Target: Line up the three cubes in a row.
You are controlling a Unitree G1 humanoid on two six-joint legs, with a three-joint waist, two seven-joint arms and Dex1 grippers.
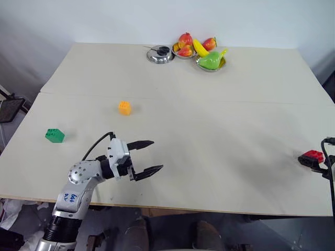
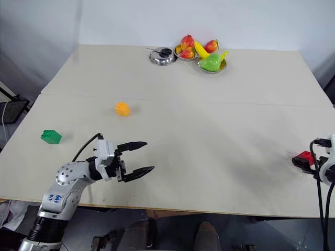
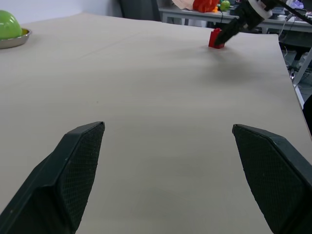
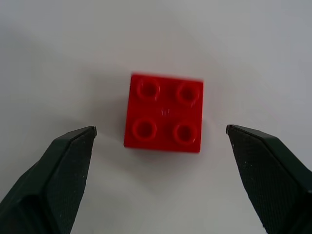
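The fingers stand on either side of the red cube [image 4: 163, 113] and closing now would catch it, so my right gripper closes next.
The red cube [image 4: 163, 113] lies studs-up on the white table [image 1: 220, 130] at its right edge. My right gripper [image 4: 161, 128] hovers over it, open, with a finger on either side and neither touching. The orange-yellow cube [image 1: 124, 107] sits left of the table's middle. Further left and nearer me is the green cube [image 1: 54, 135]. My left gripper [image 1: 157, 155] is open and level near the front edge, right of the green cube, with nothing between its fingers. In the left wrist view the red cube [image 3: 215, 38] lies far across the table.
At the far side stand a shiny metal bowl [image 1: 160, 55] with a dark object in it and two bowls of toy fruit [image 1: 201, 49]. A seam [image 1: 209, 98] runs across the table. The table's front edge [image 1: 183, 209] is close below the left gripper.
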